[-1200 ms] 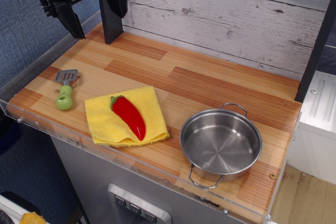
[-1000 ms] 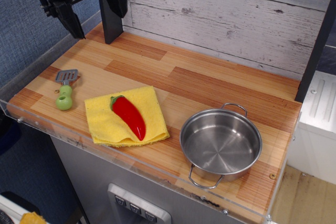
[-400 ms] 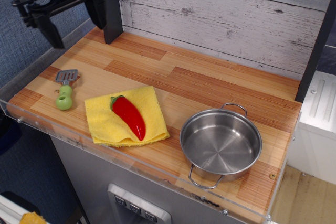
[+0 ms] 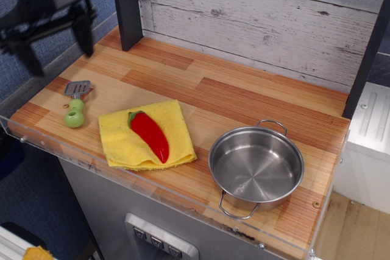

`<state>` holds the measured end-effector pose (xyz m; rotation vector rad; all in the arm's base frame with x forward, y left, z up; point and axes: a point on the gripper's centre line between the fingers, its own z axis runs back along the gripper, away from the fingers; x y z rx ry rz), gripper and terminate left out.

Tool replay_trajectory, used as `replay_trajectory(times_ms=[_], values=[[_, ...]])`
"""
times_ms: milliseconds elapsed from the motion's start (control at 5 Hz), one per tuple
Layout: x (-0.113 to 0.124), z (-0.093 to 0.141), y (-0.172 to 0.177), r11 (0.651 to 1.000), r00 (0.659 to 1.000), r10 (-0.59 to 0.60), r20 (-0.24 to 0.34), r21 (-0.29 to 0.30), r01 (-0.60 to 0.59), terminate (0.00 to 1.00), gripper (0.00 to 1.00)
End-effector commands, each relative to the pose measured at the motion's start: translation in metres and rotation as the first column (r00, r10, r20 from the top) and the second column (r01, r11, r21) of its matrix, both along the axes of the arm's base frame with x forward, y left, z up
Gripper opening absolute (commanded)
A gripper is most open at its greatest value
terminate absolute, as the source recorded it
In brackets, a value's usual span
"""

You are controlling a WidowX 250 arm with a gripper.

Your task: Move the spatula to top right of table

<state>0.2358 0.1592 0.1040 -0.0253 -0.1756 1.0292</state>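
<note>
I next need to grip the spatula with my gripper by its green handle [image 4: 75, 114], so that I can move the spatula to the top right.
The spatula [image 4: 75, 105] lies at the left end of the wood-plank table [image 4: 244, 98], grey slotted blade toward the wall, light-green bulbous handle toward the front edge. My gripper [image 4: 56, 54] hangs at the upper left, above and a little behind the spatula, blurred by motion. Its two black fingers [image 4: 83, 31] are spread wide apart and hold nothing.
A red toy pepper [image 4: 149, 135] lies on a yellow cloth [image 4: 143, 135] just right of the spatula. A steel pot [image 4: 256, 165] with two handles stands at the front right. A black post [image 4: 126, 7] stands at the back left by the plank wall. A clear acrylic rim runs along the table's edges.
My gripper has moved left and down from the back left corner toward the spatula, staying open. The spatula, pepper, cloth and pot have not moved.
</note>
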Motion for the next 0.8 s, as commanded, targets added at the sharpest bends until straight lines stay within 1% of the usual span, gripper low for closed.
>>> replay_trajectory(times_ms=[0,200,400,600], values=[[-0.006,-0.036,0.015,0.986,0.988,-0.157,0.008,0.059,0.156,0.00,1.00],[0.001,-0.050,0.016,0.983,0.985,-0.172,-0.014,0.063,0.172,0.00,1.00],[0.010,-0.064,0.019,0.985,0.987,-0.158,-0.033,0.062,0.159,0.00,1.00],[0.017,-0.069,0.019,0.987,0.988,-0.149,-0.031,0.063,0.150,0.00,1.00]])
